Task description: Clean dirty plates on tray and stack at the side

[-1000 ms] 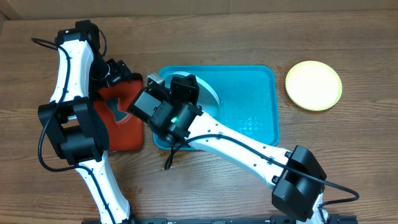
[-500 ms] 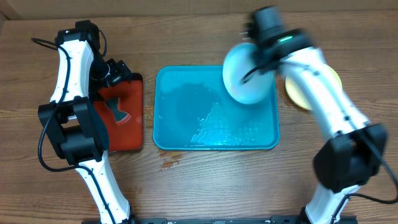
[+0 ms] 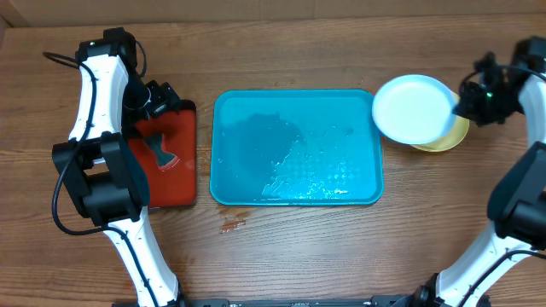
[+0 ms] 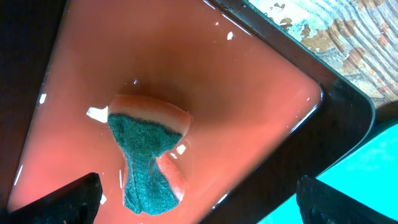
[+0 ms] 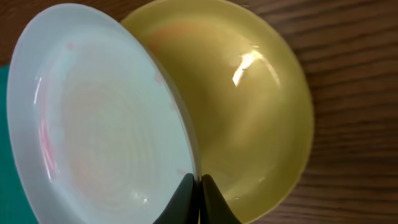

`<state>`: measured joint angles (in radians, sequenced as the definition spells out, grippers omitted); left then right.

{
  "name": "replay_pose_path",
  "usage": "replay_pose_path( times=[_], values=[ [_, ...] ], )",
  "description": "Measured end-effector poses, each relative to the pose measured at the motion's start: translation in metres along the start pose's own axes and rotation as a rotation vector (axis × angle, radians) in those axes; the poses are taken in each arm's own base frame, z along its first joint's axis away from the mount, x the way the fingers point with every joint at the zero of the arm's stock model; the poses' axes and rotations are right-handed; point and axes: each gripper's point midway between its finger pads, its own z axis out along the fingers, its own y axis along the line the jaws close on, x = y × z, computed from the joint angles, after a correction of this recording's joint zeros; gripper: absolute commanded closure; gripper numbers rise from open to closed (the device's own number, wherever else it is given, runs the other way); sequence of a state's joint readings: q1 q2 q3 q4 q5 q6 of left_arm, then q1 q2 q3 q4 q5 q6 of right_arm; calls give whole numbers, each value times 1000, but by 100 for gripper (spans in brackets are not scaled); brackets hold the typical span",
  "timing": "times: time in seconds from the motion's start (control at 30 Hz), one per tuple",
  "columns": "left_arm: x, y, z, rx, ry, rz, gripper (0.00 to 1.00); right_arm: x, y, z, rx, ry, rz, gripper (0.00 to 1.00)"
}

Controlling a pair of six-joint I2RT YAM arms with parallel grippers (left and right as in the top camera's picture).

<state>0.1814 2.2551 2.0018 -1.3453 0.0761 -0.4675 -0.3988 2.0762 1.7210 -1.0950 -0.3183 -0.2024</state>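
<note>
The white plate sticks out off the yellow plate toward the turquoise tray, so I must move it about 6 cm to the right and lower it about 1 cm before my right gripper lets go.
The turquoise tray (image 3: 256, 183) lies in the middle of the table, wet and with no plates on it. My right gripper (image 3: 465, 104) is shut on the rim of the pale mint-white plate (image 3: 412, 108) and holds it above the yellow plate (image 3: 452, 136) on the table right of the tray. In the right wrist view my fingers (image 5: 199, 194) pinch the white plate's (image 5: 93, 124) edge, tilted, with the yellow plate (image 5: 249, 112) behind it. Faint pink smears show on the white plate. My left gripper (image 4: 199, 199) is open above the sponge (image 4: 144, 158).
A red black-rimmed tray (image 3: 171, 183) lies left of the turquoise tray and holds a green-and-orange sponge (image 3: 160, 152) in shallow water. Small wet spots (image 3: 232, 225) mark the wood in front of the tray. A cardboard wall runs along the table's far edge.
My right arm has swung from the tray's left part far to the right, carrying the white plate off the tray and over the yellow plate. The left arm has not moved.
</note>
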Motion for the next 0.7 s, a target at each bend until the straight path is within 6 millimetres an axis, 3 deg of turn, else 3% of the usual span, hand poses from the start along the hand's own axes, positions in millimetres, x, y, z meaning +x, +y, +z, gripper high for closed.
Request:
replay_pose_path(
  times=[0.2,0.3,0.4,0.5,0.53,0.57,0.7],
  values=[
    [0,0,0,0,0,0,0,-10,-41,-8,8,-74,105,96],
    [0,0,0,0,0,0,0,-15,-49,-11,12,-101,128,96],
    [0,0,0,0,0,0,0,-16,-53,-12,13,-112,144,71],
    [0,0,0,0,0,0,0,-18,-50,-12,3,-117,147,67],
    [0,0,0,0,0,0,0,-18,-50,-12,2,-116,149,59],
    [0,0,0,0,0,0,0,-17,-50,-12,1,-114,149,0],
    [0,0,0,0,0,0,0,-14,-48,-11,-7,-99,160,0]
  ],
)
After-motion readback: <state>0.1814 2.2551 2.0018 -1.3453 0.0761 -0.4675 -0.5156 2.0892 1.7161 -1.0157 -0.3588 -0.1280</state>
